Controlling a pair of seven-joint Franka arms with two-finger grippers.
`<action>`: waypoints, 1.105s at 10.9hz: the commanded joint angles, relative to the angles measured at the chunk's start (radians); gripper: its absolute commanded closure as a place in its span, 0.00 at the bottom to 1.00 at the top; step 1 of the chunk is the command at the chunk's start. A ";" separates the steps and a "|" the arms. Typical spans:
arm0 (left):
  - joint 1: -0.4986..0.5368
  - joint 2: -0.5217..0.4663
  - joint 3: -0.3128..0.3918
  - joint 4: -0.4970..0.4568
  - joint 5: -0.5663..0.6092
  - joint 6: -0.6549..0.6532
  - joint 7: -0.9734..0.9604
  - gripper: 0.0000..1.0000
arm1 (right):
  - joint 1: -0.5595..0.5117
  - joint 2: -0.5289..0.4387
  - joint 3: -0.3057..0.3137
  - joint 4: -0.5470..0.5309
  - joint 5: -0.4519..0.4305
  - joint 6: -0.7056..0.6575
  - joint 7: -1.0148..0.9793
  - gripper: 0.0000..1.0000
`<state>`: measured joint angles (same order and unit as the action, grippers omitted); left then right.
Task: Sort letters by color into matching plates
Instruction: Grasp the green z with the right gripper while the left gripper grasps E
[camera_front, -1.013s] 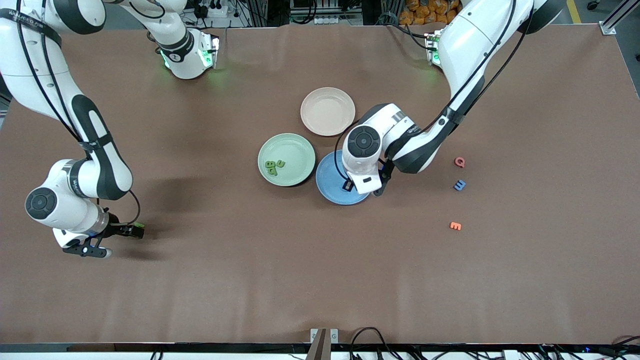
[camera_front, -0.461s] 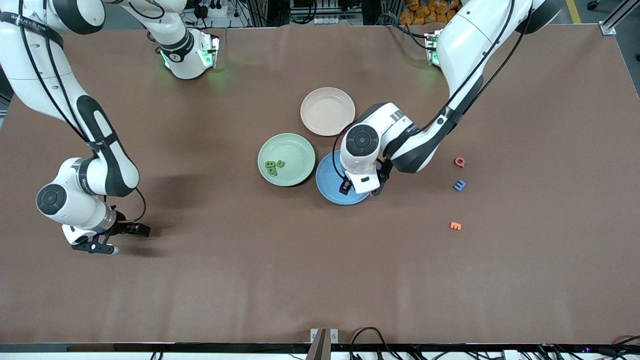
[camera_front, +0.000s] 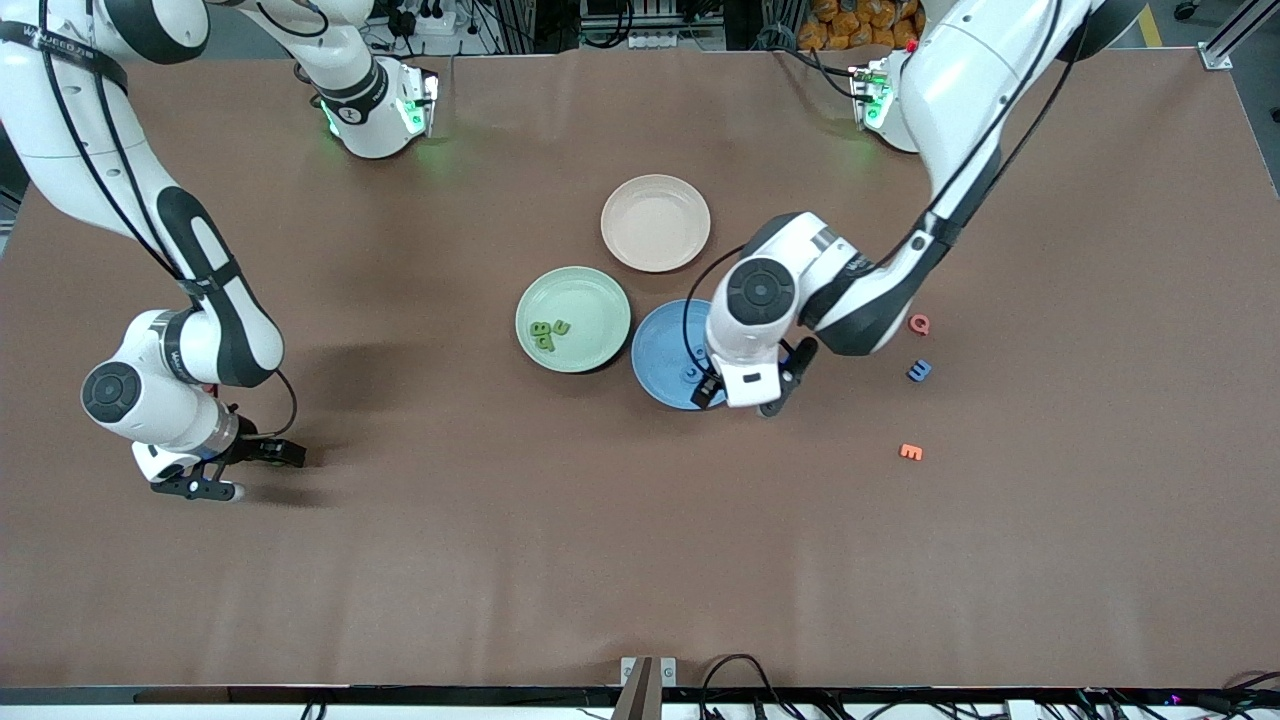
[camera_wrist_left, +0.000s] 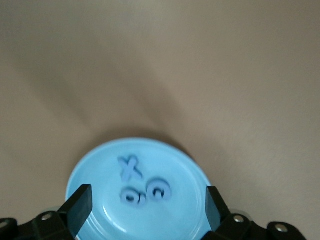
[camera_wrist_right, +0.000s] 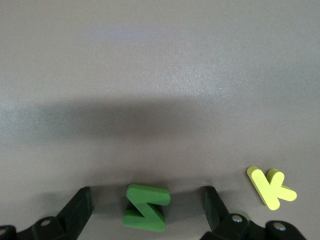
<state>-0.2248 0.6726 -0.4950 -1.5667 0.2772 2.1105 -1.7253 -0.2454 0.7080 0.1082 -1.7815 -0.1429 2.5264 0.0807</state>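
The green Z should go onto the green plate (camera_front: 573, 300) with the sorting, so the robot's right gripper should grab the letter by the outer ends of its bars next.
My left gripper (camera_front: 742, 400) hangs open over the camera-side edge of the blue plate (camera_front: 662, 352). The left wrist view shows that blue plate (camera_wrist_left: 95, 172) with three blue letters in it: an X (camera_wrist_left: 130, 168) and two round ones (camera_wrist_left: 134, 196) (camera_wrist_left: 159, 190). The left gripper (camera_wrist_left: 146, 209) holds nothing. The green plate (camera_front: 573, 300) holds green letters (camera_front: 548, 333). A blue letter (camera_front: 918, 371) lies on the table toward the left arm's end. My right gripper (camera_front: 260, 473) is low at the right arm's end, open around a green Z (camera_wrist_right: 145, 204) on the table.
A beige plate (camera_front: 655, 222) sits farther from the camera than the other two plates. A red letter (camera_front: 919, 324) and an orange letter (camera_front: 910, 452) lie near the loose blue letter. A yellow K (camera_wrist_right: 271, 187) lies beside the green Z.
The left gripper has opened over the blue plate and shifted toward the left arm's end. The right gripper has slid a little toward the table's middle, around the green letter.
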 joint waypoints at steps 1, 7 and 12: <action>0.100 -0.071 -0.002 -0.019 -0.016 -0.063 0.250 0.00 | -0.023 -0.039 0.016 -0.055 -0.003 0.015 -0.012 0.00; 0.304 -0.123 -0.002 -0.078 -0.010 -0.129 0.803 0.00 | -0.025 -0.038 0.019 -0.055 -0.006 0.040 -0.015 0.11; 0.447 -0.237 -0.007 -0.287 0.028 0.024 1.094 0.00 | -0.038 -0.042 0.021 -0.058 -0.009 0.040 -0.030 0.32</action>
<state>0.1541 0.5483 -0.4920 -1.6900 0.2893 2.0258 -0.7133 -0.2558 0.6869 0.1094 -1.8052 -0.1432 2.5557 0.0696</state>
